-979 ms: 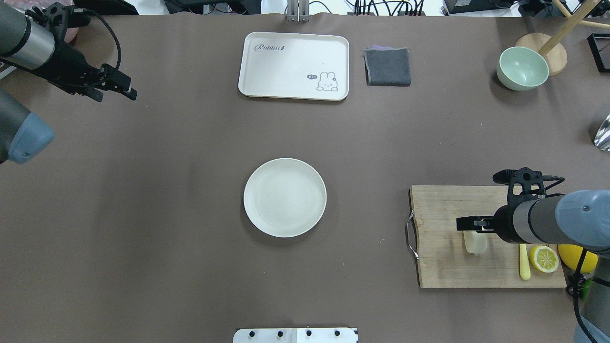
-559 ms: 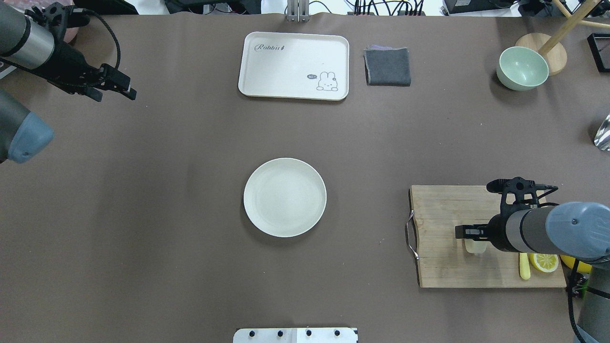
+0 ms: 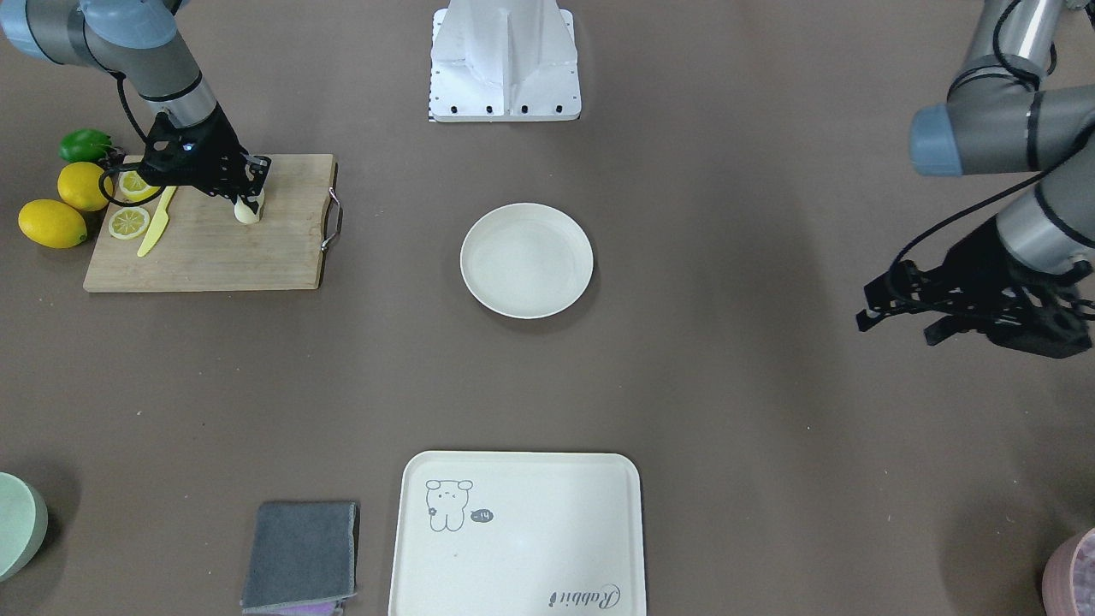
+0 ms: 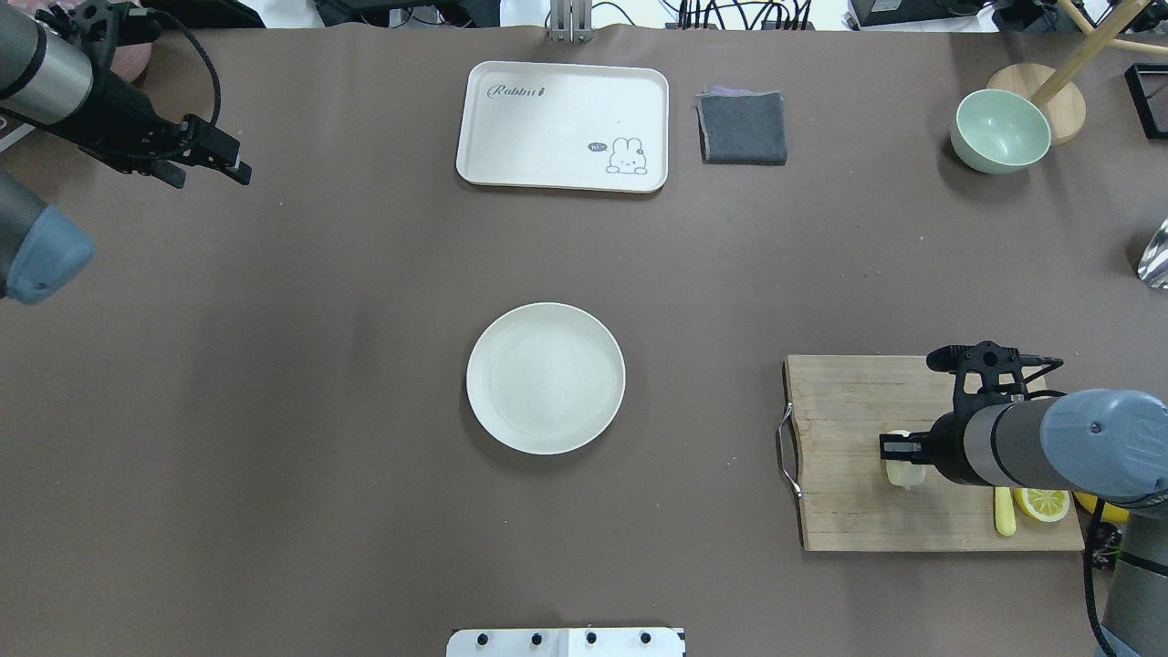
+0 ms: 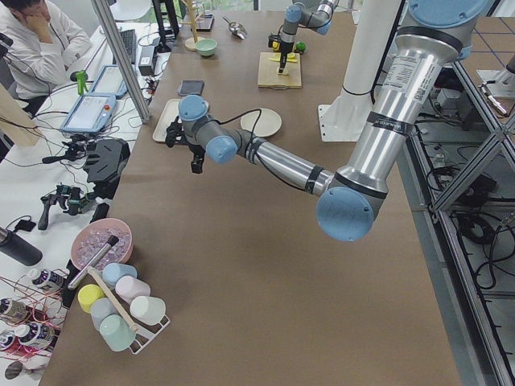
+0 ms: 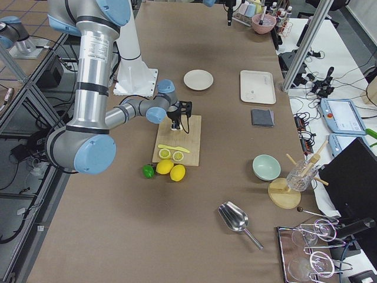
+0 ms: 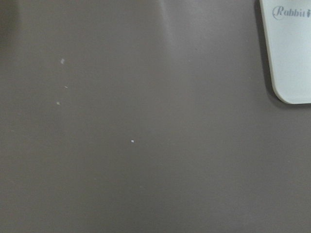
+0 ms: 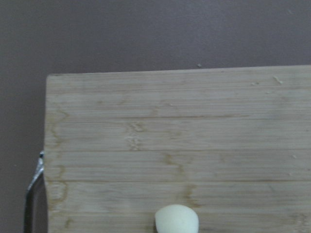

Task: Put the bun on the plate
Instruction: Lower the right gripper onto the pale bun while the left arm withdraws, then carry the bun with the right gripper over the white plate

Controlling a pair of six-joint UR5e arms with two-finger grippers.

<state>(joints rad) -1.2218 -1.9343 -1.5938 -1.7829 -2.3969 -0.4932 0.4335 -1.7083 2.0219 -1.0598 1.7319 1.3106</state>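
Observation:
The small cream bun needs to go on the plate point(image 3: 526, 260). My right gripper already holds the bun point(image 3: 246, 210) and should carry it over to the plate next.
The bun point(image 4: 905, 474) point(image 3: 248, 211) point(image 8: 177, 219) is a small pale cream piece on the wooden cutting board point(image 4: 844, 429) at the table's right. My right gripper point(image 4: 900, 448) point(image 3: 247, 190) is directly over it, its black fingers down at the bun. I cannot tell whether they touch it. The round off-white plate point(image 4: 546, 378) point(image 3: 526, 260) sits bare at the table's centre, well left of the board. At the far left back, my left gripper point(image 4: 208, 172) point(image 3: 894, 320) hangs open, holding nothing.
Two lemon slices point(image 4: 1043, 503) and a yellow knife point(image 4: 1004, 513) lie on the board beside my right arm, with whole lemons point(image 3: 51, 222) past its end. A rabbit tray point(image 4: 563, 126), a grey cloth point(image 4: 742, 128) and a green bowl point(image 4: 1000, 130) line the back.
My right gripper has shifted toward the table's near edge and come down over the bun, covering more of it. My left gripper has drifted slightly back and left.

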